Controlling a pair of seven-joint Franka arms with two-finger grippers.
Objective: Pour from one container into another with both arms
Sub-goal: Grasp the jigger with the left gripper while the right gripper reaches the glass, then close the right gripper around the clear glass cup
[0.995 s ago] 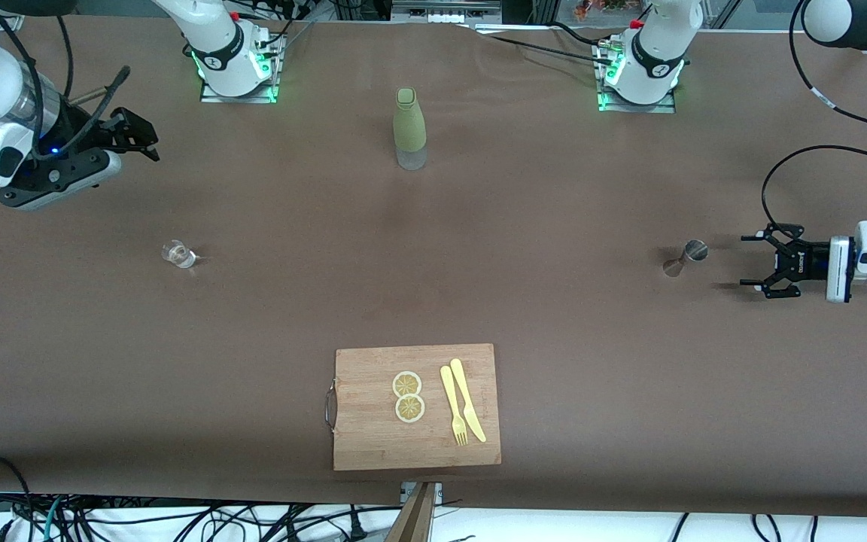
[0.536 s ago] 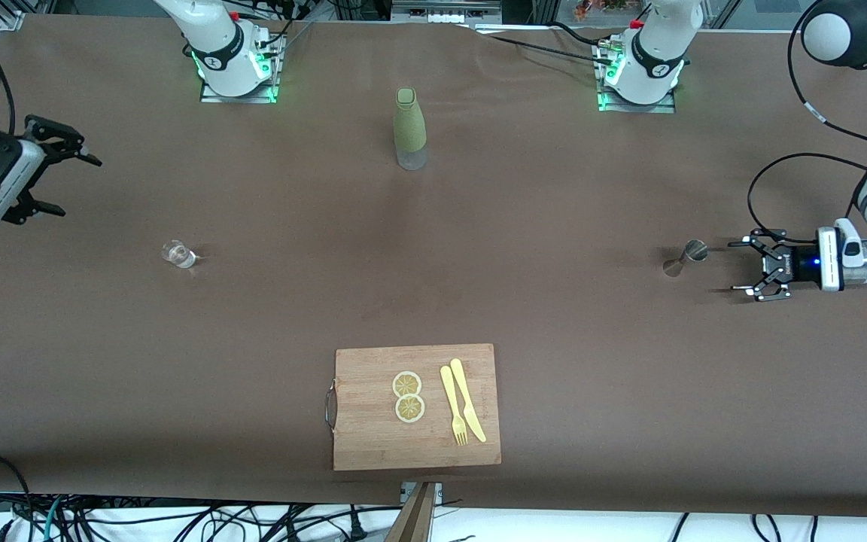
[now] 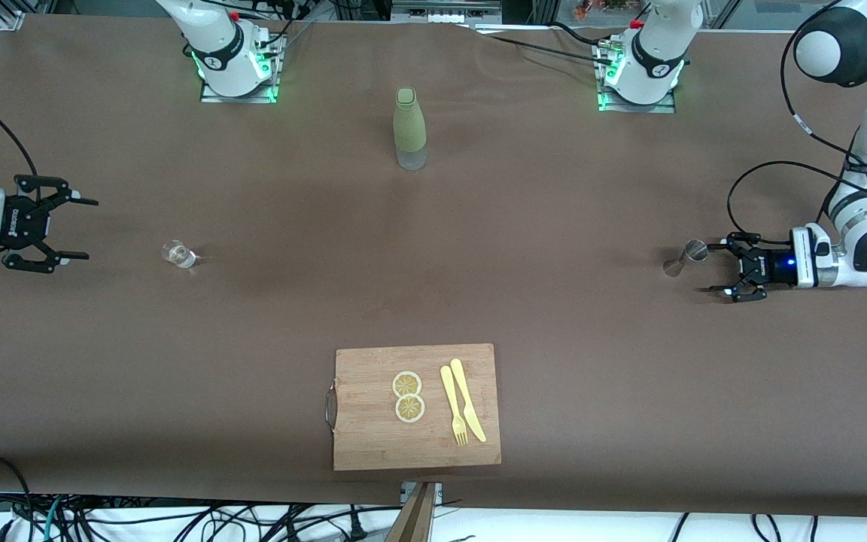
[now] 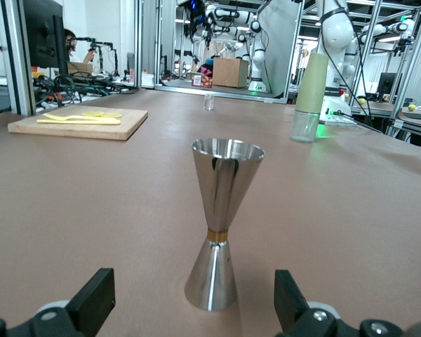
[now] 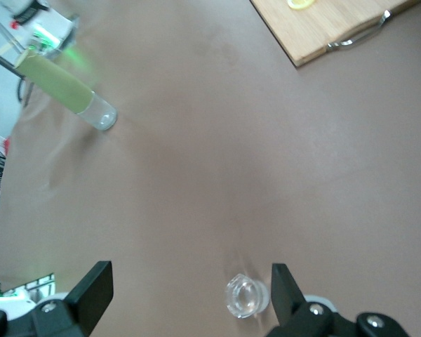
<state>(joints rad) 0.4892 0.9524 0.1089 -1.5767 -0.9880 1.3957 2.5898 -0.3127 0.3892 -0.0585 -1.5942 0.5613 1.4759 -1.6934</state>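
I am not ready to close my left gripper on the hourglass jigger yet and need to move its fingers toward the jigger's narrow middle (image 4: 217,236), since the jigger stands beyond them in the left wrist view.
The silvery hourglass jigger (image 3: 685,257) stands upright on the brown table toward the left arm's end. My left gripper (image 3: 712,266) is level with it, just short of it on the left arm's side, open and holding nothing. In the left wrist view the jigger (image 4: 221,225) stands ahead of the gap between the black fingers (image 4: 91,303). The small clear glass cup (image 3: 177,254) stands toward the right arm's end. My right gripper (image 3: 80,228) is open, apart from the cup on the right arm's side. The cup (image 5: 247,295) shows near one finger (image 5: 289,291) in the right wrist view.
A tall olive-green bottle (image 3: 409,128) stands mid-table, farther from the front camera than both vessels. A wooden cutting board (image 3: 358,436) with lemon slices (image 3: 408,396), a yellow fork and a knife (image 3: 467,410) lies near the front edge.
The left gripper has moved in toward the jigger until its fingertips are close beside it. The right gripper has swung down and turned, pointing at a downward slant toward the glass cup. Both stayed open.
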